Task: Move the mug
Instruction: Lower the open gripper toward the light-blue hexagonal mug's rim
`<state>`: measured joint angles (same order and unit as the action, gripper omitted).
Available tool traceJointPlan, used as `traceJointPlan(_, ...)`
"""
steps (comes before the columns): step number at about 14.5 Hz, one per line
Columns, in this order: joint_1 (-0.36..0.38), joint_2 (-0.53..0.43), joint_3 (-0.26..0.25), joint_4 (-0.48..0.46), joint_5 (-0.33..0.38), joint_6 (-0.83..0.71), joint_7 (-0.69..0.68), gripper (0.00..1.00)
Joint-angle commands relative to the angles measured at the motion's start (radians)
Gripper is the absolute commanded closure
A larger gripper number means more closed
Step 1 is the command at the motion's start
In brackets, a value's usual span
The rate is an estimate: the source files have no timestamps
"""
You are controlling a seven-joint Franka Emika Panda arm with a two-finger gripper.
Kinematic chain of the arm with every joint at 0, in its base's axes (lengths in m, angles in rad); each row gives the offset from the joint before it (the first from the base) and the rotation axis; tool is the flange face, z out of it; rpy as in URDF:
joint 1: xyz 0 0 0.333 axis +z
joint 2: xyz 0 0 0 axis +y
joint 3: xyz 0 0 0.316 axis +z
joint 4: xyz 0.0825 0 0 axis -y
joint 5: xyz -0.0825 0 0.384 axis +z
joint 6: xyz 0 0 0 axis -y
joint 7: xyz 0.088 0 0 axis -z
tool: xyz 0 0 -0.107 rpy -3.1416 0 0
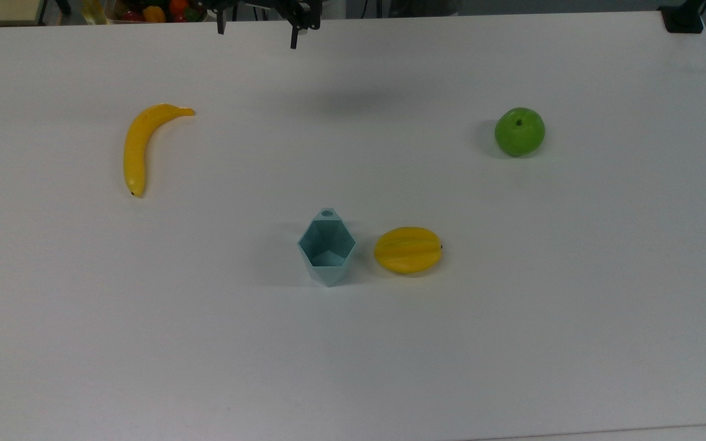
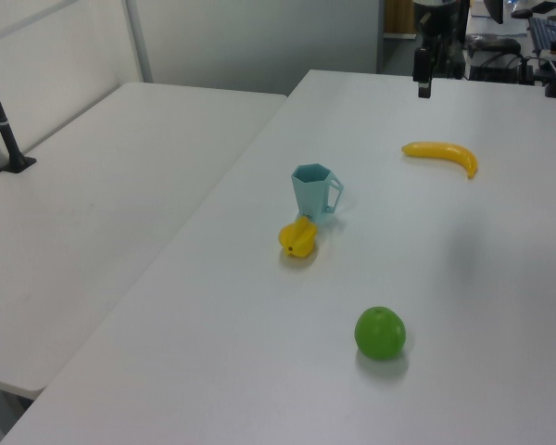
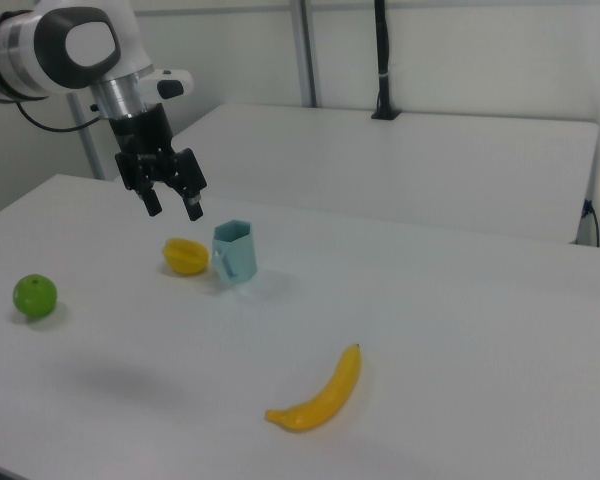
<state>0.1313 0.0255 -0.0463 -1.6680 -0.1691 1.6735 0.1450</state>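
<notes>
The gripper takes hold of the pale teal mug by its handle (image 2: 335, 194) next, to move the mug across the white table.
The mug (image 1: 326, 248) is a small pale teal faceted cup standing upright near the table's middle, with its open mouth up. Its pierced handle tab (image 1: 327, 213) points toward the top view's far edge. In the left view the mug (image 2: 313, 189) has its handle on the right, and in the right view the mug (image 3: 235, 250) stands beside a yellow fruit. My gripper (image 3: 173, 206) hangs in the air above the table, up and to the left of the mug in the right view, open with nothing between its fingers. In the top view the gripper (image 1: 257, 37) is at the far edge, well apart from the mug.
A yellow starfruit (image 1: 408, 250) lies close to the mug on the top view's right. A banana (image 1: 138, 147) lies at the top view's left and a green apple (image 1: 519, 131) at its right. A second white table (image 2: 102, 213) adjoins in the left view.
</notes>
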Motion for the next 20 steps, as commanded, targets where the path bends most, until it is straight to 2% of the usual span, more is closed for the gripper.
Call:
traceJointPlan(1, -0.001, -0.015, -0.001, -0.024, 0.019, 0.006, 0.008, 0.0)
traceJointPlan(5, 0.004, 0.013, 0.002, -0.038, 0.02, 0.058, 0.005, 0.0)
traceJointPlan(7, 0.005, 0.046, 0.005, -0.041, 0.014, 0.145, -0.018, 0.0)
traceJointPlan(8, 0.007, 0.074, 0.009, -0.052, 0.014, 0.216, -0.034, 0.0)
traceJointPlan(18, 0.028, 0.307, 0.023, -0.049, -0.004, 0.512, -0.03, 0.0)
traceJointPlan(20, 0.039, 0.35, 0.023, -0.046, -0.036, 0.555, -0.027, 0.0)
